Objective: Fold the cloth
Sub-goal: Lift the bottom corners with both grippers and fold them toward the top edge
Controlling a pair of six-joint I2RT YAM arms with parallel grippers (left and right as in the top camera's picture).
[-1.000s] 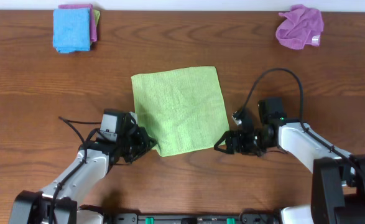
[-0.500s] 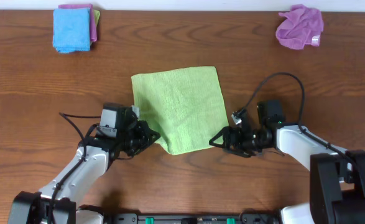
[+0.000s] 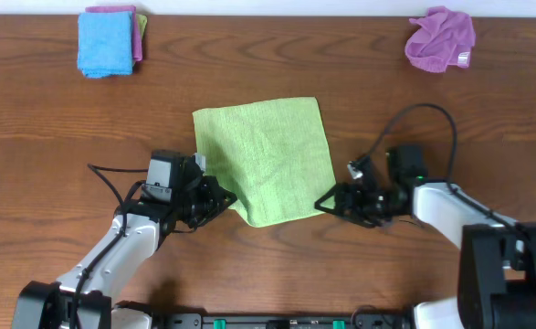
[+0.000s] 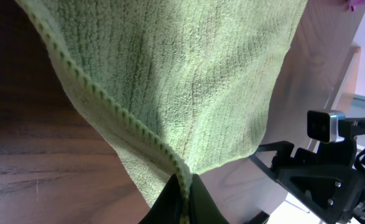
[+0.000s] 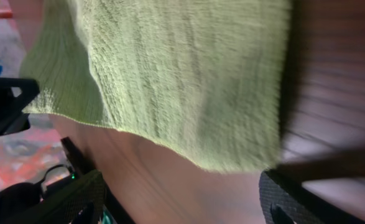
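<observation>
I should next grab the cloth by its free near corner (image 3: 327, 208) (image 5: 262, 159) with my right gripper, opposite my left gripper's corner, to fold the cloth's near edge over.
The cloth (image 3: 263, 155), a lime yellow-green towel, lies spread on the wooden table (image 3: 57, 164). My left gripper (image 3: 225, 199) is shut on its near-left corner, and the hem runs straight into the pinched fingertips (image 4: 175, 190) in the left wrist view, where the cloth (image 4: 188, 68) fills the upper part. My right gripper (image 3: 328, 202) stands open at the near-right corner. In the right wrist view the cloth (image 5: 170, 68) lies just ahead of the wide-apart fingers (image 5: 70, 196), with nothing between them; the gripper (image 5: 182, 196) hovers over bare wood.
A folded bright blue cloth (image 3: 106, 43) lies on a purple one (image 3: 139, 37) at the far left. A crumpled purple cloth (image 3: 441, 38) sits at the far right. The right arm's cable (image 3: 432, 119) loops above the table.
My left gripper has shifted slightly up and right with the corner, drawing the near-left edge inward. The right gripper edged towards the near-right corner, then back a little, staying open.
</observation>
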